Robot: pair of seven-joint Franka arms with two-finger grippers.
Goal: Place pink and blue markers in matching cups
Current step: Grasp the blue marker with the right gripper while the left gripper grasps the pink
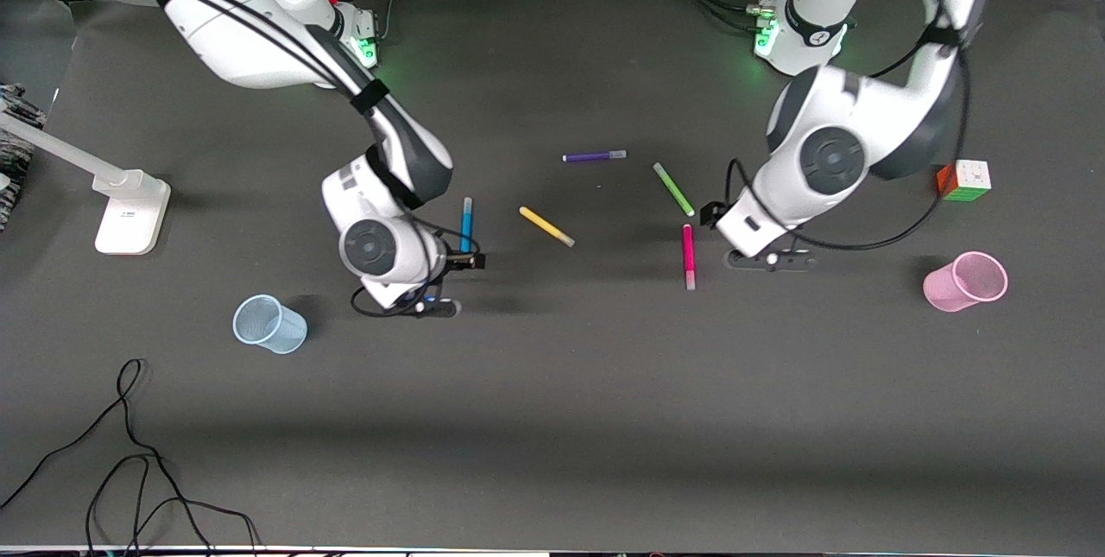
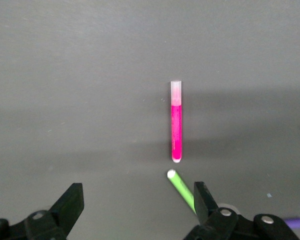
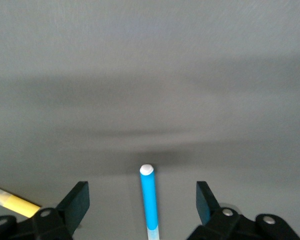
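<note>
The robot's left gripper should grab the pink marker's bright pink body (image 2: 176,129), so that the pink marker's pale end (image 2: 176,93) stays free to go into the pink cup.
The blue marker (image 1: 466,224) lies on the dark table. My right gripper (image 1: 429,306) hovers above it, open. In the right wrist view the blue marker (image 3: 149,200) runs between the spread fingers of my right gripper (image 3: 142,192), untouched. The pink marker (image 1: 688,256) lies beside my left gripper (image 1: 768,260), which is open and empty. In the left wrist view the pink marker (image 2: 176,127) lies ahead of my left gripper (image 2: 138,192), outside its fingers. The pale blue cup (image 1: 269,324) stands toward the right arm's end. The pink cup (image 1: 965,281) stands toward the left arm's end.
A yellow marker (image 1: 546,226), a green marker (image 1: 673,188) and a purple marker (image 1: 594,156) lie mid-table. The green marker's end (image 2: 182,189) lies by one left finger. A puzzle cube (image 1: 964,180) sits near the pink cup. A white stand (image 1: 129,203) and loose cables (image 1: 129,453) are at the right arm's end.
</note>
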